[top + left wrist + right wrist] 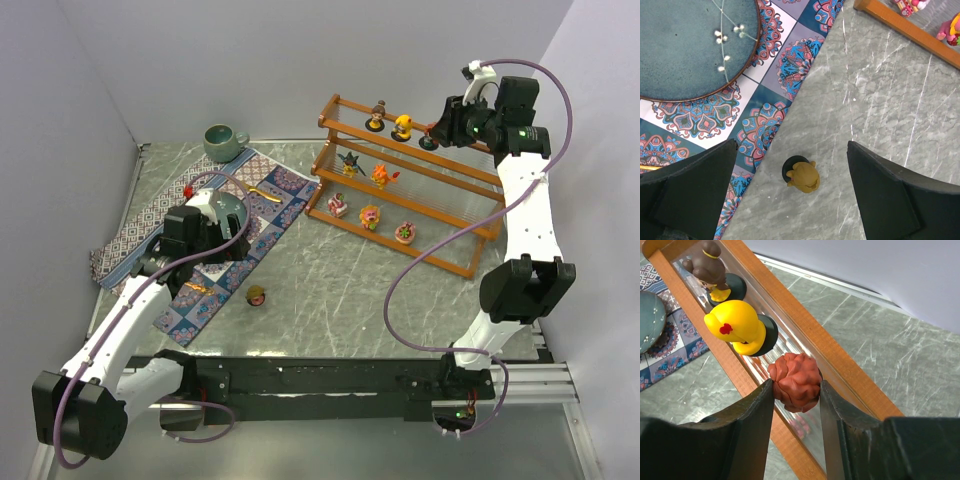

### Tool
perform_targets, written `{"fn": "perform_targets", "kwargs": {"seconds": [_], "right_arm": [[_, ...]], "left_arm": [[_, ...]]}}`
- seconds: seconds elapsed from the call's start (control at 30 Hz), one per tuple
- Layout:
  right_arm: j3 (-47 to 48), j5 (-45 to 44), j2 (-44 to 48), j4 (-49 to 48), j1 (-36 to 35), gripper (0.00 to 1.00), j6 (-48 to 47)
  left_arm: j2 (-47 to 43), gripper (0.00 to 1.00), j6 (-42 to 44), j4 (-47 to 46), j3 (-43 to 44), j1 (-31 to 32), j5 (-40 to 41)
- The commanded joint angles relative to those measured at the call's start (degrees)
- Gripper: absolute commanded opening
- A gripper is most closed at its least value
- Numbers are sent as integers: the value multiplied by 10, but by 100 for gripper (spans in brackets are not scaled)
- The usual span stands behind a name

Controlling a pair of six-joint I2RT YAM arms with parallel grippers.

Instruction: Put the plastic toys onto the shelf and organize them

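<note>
I will let go with my right gripper, because the red-brown toy's dark base [428, 143] is resting on the shelf's top level [414, 141], level with the yellow toy's base.
The wooden shelf [441, 262] stands at the back right, its rail [805, 315] filling the right wrist view. My right gripper [438, 132] [796, 385] is shut on a red-brown lumpy toy [795, 380] over the top tier, next to a yellow toy [737, 327] and a brown-haired toy [707, 265]. Lower tiers hold a dark spiky toy [349, 162], an orange toy [380, 176] and three pink ones, such as the leftmost [338, 206]. A mustard toy [256, 296] [803, 176] stands on the table. High above it hangs my left gripper [228, 235] [792, 150], open and empty.
A patterned cloth mat [270, 200] lies on the left with a teal plate [685, 45] on it. A green mug [222, 141] stands at the mat's far end. The shelf's bottom rail [910, 30] shows in the left wrist view.
</note>
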State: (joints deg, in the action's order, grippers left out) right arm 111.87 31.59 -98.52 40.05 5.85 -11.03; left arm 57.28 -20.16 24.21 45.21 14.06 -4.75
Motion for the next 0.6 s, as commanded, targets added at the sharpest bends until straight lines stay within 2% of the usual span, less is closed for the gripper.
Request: {"fn": "perform_targets", "kwargs": {"seconds": [0.0, 0.17, 0.27, 0.43, 0.57], "right_arm": [[15, 10, 7, 8, 4, 39, -4], [7, 8, 14, 2, 4, 62, 0], [1, 5, 19, -6, 4, 71, 5], [-15, 0, 43, -18, 3, 80, 10], [-60, -24, 110, -62, 4, 87, 24]], "left_arm": [[-4, 97, 14, -25, 8, -2, -13], [-6, 97, 14, -27, 8, -2, -18], [-8, 97, 14, -26, 8, -2, -18], [-11, 97, 14, -27, 7, -2, -17], [-19, 97, 12, -26, 6, -2, -13]]}}
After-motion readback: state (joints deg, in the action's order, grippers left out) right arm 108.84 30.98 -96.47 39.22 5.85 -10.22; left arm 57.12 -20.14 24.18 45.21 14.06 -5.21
